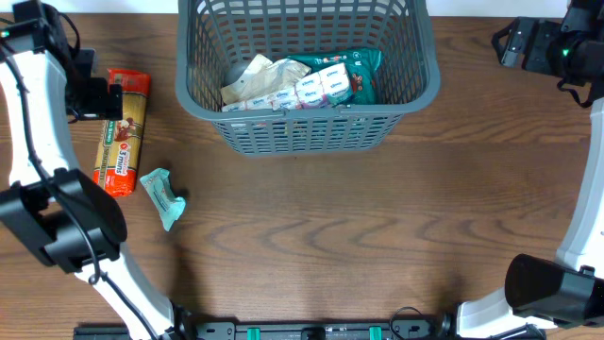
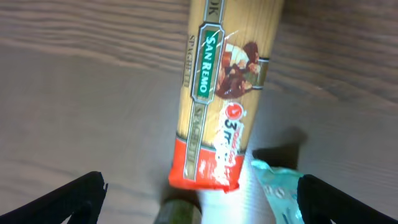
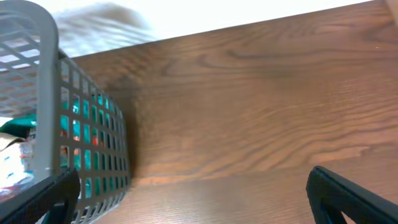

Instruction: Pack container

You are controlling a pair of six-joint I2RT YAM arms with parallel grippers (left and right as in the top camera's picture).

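Note:
The left gripper picks up the spaghetti packet across its narrow width on the tan body next, to pack it lengthwise into the container.
The grey slotted container stands at the back middle and holds several packets, a teal one among them. Its wall shows at the left of the right wrist view. A spaghetti packet lies on the table left of it, long and tan with a red end. A small teal packet lies just below it. My left gripper is open above the spaghetti packet, fingers wide apart. My right gripper is open and empty right of the container.
Brown wooden table. The left arm's white links run along the left edge. The right arm's base sits at the front right. A white wall lies beyond the table's back edge.

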